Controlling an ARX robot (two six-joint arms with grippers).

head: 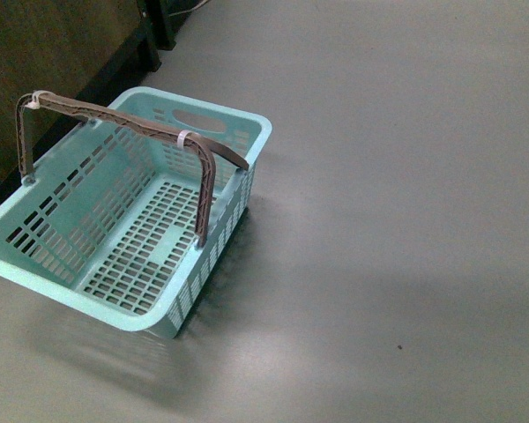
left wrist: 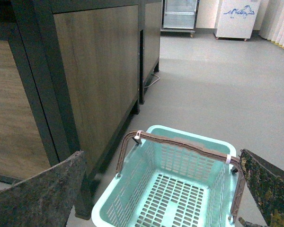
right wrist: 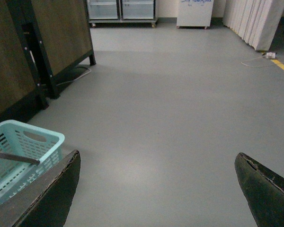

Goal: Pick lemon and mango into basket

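The basket's open tub [head: 134,233] is far wider than my fingers, so my left gripper next needs to grab the narrow bar of the basket's raised handles.
The light teal basket [head: 62,229] stands on the grey floor at the left of the front view, empty, with its grey-brown handles [head: 123,119] raised. It also shows in the left wrist view [left wrist: 154,182] and at the edge of the right wrist view [right wrist: 33,139]. The lemon and the mango are out of view. My left gripper [left wrist: 165,194] is open and empty above the basket. My right gripper [right wrist: 158,189] is open and empty over bare floor to the right of the basket. Neither arm shows in the front view.
A dark wooden cabinet [left wrist: 99,71] with black legs stands right behind the basket, also seen in the front view [head: 44,62]. Glass-door fridges [right wrist: 120,9], a white chest [right wrist: 194,12] and curtains [right wrist: 253,21] stand far off. A cable [right wrist: 262,59] lies on the floor.
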